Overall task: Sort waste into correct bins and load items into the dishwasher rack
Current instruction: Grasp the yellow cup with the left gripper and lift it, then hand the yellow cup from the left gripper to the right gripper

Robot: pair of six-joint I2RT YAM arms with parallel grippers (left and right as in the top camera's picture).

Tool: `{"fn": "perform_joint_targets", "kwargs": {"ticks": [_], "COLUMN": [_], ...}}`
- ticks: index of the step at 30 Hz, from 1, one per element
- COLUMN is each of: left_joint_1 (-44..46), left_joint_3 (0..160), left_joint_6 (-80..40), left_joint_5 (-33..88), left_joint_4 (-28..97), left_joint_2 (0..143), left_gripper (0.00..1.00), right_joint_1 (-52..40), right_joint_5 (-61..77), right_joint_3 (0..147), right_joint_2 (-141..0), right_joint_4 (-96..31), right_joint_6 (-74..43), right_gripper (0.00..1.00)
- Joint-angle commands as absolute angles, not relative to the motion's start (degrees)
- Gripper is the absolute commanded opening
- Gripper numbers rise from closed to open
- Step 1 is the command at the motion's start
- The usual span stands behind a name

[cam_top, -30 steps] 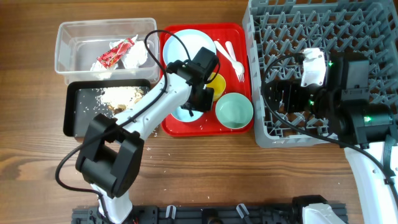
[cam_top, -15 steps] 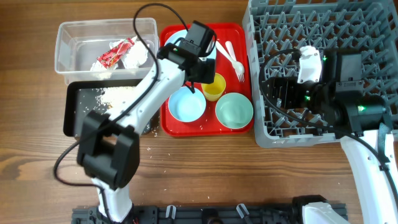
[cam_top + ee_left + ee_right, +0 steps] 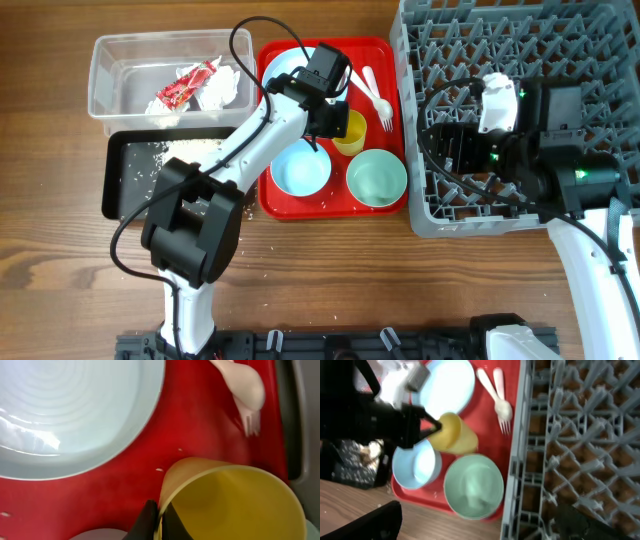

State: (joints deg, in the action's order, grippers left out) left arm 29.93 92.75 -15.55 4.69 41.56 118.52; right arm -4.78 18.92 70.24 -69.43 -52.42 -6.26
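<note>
Next, my right gripper picks up the yellow cup by its base end (image 3: pixel 349 149) (image 3: pixel 471 442), opposite the pinched rim, to load it opening-first into the rack.
My left gripper (image 3: pixel 330 118) is shut on the rim of the small yellow cup (image 3: pixel 350 134) on the red tray (image 3: pixel 385 55). The left wrist view shows the jaws (image 3: pixel 159 521) pinching the cup's wall (image 3: pixel 235 505). The pale blue plate (image 3: pixel 288 66) lies at the tray's back, and the white fork and spoon (image 3: pixel 373 92) to its right. A blue bowl (image 3: pixel 300 168) and a green bowl (image 3: pixel 376 177) sit at the tray's front. My right gripper (image 3: pixel 452 152) is open and empty over the grey dishwasher rack (image 3: pixel 560 40), its fingers (image 3: pixel 475 526) spread near the green bowl (image 3: pixel 472 487).
The clear tub (image 3: pixel 120 60) at the back left holds the red wrapper (image 3: pixel 185 85) and white napkins (image 3: pixel 218 92). The black tub (image 3: pixel 125 185) in front of it holds rice scraps (image 3: pixel 190 152). Rice grains lie on the wood near the tray's front left corner.
My left gripper moved from above the blue bowl back to the yellow cup and closed on its rim. The right arm shifted slightly over the rack.
</note>
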Motion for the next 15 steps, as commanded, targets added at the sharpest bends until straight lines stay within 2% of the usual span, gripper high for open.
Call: {"fn": "perform_joint_targets", "kwargs": {"ticks": [1,4,7,10,15], "left_joint_1": [25.3,19.9,14.6,12.0,11.8], "left_joint_3": [94.9,95.3,95.3,95.3,95.3], "left_joint_6": [-15.9,-18.0,-18.5,-18.5,-18.5], "left_joint_5": [19.2,34.7,55.7,70.1,80.1], "left_joint_4": [41.7,41.7,42.0,42.0,42.0], "left_joint_2": [114.4,110.1,107.8,107.7,107.7], "left_gripper": [0.04,0.04,0.04,0.04,0.04], "right_joint_1": [-4.8,-4.8,-4.8,-4.8,-4.8], "right_joint_5": [23.5,28.8,33.0,37.5,50.1], "right_joint_3": [71.4,71.4,71.4,71.4,71.3], "right_joint_2": [-69.6,-69.7,-70.3,-71.9,-74.9], "right_joint_4": [-49.1,-45.8,-43.9,-42.8,-36.3], "right_joint_6": [-8.0,-8.1,-8.1,-7.8,-7.6], "right_gripper": [0.99,1.00,1.00,0.99,1.00]}}
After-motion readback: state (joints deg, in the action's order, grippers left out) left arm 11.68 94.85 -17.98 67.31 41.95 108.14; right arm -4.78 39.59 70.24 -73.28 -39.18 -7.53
